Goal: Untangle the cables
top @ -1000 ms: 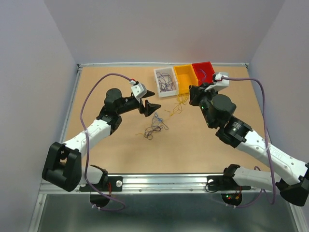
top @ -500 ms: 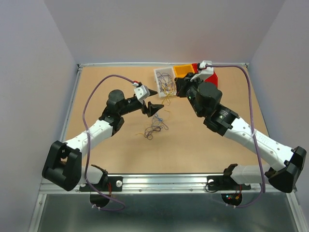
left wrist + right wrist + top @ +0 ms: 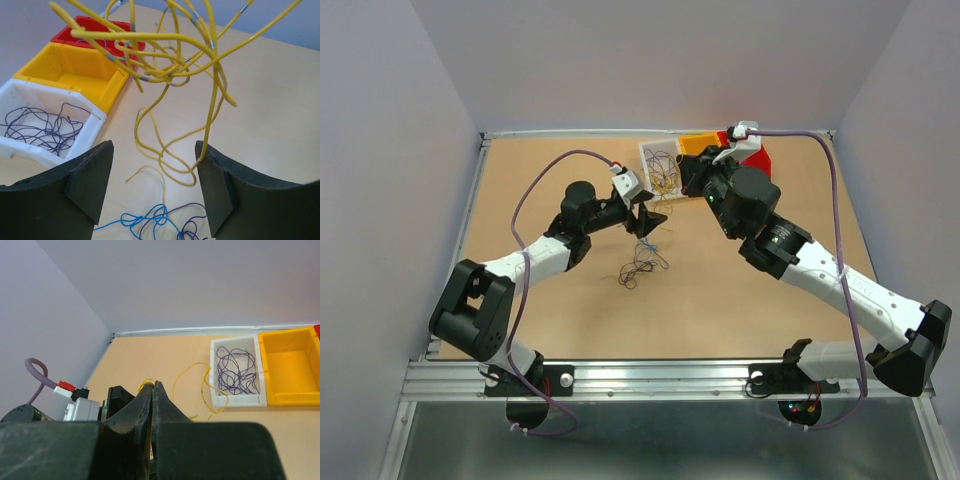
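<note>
My left gripper will next take hold of the hanging yellow cables by their lower loop (image 3: pixel 663 209) (image 3: pixel 176 171). My right gripper already holds the bunch from above, so the two grippers can then pull it apart.
My right gripper (image 3: pixel 686 180) is shut on a bunch of yellow cables (image 3: pixel 666 181) and holds them above the table, in front of the white bin. In the right wrist view the jaws are pressed together (image 3: pixel 154 386) with a yellow loop at the tips. My left gripper (image 3: pixel 650 214) is open, with the hanging yellow cables (image 3: pixel 170 65) dangling between and above its fingers (image 3: pixel 154 152); one strand touches the right finger. A small clump of blue and dark purple cables (image 3: pixel 640 266) lies on the table below, and also shows in the left wrist view (image 3: pixel 160 222).
Three bins stand at the back: a white bin (image 3: pixel 647 158) holding dark purple wires, a yellow bin (image 3: pixel 695 146) and a red bin (image 3: pixel 760 158). They also show in the left wrist view: white bin (image 3: pixel 95 122), yellow bin (image 3: pixel 75 75), red bin (image 3: pixel 85 26).
My right gripper has swung left from the yellow bin toward the white bin, carrying the yellow cables up. My left gripper has moved right, under the hanging yellow cables.
</note>
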